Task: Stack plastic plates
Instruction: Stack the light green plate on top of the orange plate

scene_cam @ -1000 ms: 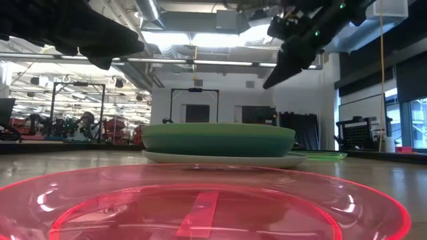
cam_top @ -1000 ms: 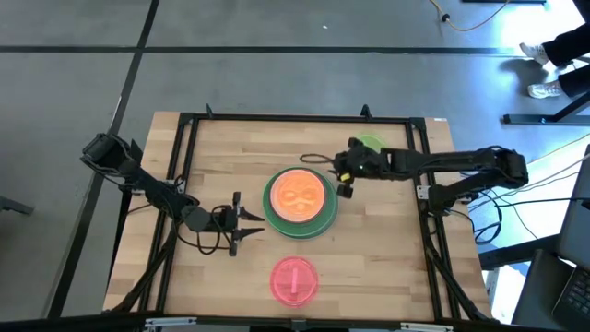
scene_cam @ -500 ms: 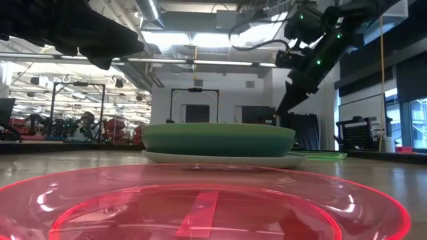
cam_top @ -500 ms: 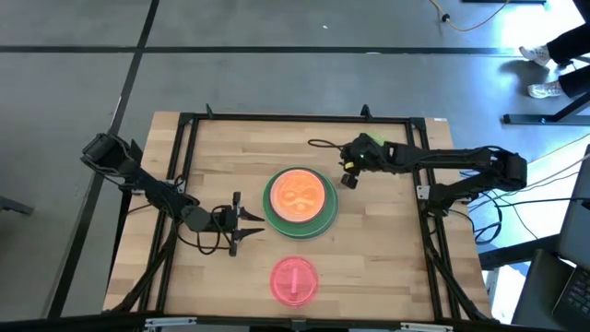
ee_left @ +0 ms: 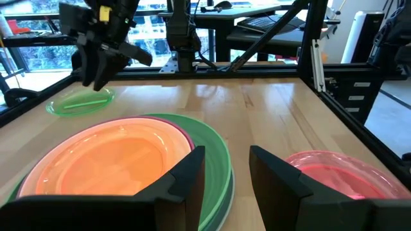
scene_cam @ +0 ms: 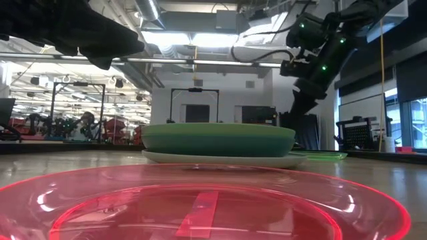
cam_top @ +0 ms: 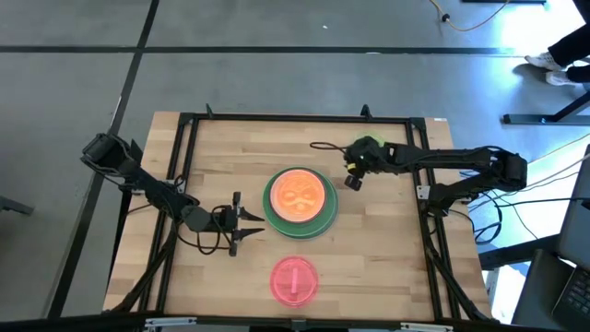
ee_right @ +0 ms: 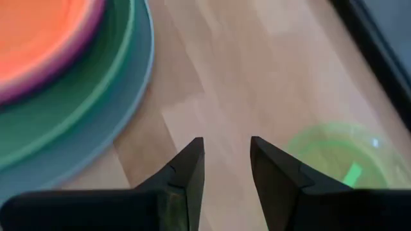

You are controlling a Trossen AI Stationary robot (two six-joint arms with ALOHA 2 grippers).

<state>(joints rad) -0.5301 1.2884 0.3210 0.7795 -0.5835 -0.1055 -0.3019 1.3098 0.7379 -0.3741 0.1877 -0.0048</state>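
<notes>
I next need to grab the small green plate by its rim with my right gripper, to add it to the top of the stack [cam_top: 298, 192].
A stack of plates [cam_top: 300, 203] stands at the table's middle, with an orange plate on top, a magenta rim under it, and green and pale rims below. It also shows in the left wrist view [ee_left: 122, 160], the right wrist view [ee_right: 64, 83] and the low view [scene_cam: 218, 140]. A pink plate [cam_top: 294, 280] lies near the near edge. A small green plate [cam_top: 370, 145] lies far right, partly under the right arm. My right gripper [cam_top: 351, 181] hangs open between the stack and the green plate [ee_right: 334, 154]. My left gripper [cam_top: 252, 221] waits open, left of the stack.
Black frame rails [cam_top: 184, 166] run along the table's edges. Bare wood [cam_top: 387, 249] lies right of the stack and between the stack and the pink plate [ee_left: 327, 173]. A black cable [cam_top: 318, 146] loops over the far side by the right arm.
My right gripper has moved from over the stack's far right rim a little toward the table's right, toward the small green plate, and has tipped to point more steeply down. The plates and the left arm have kept still.
</notes>
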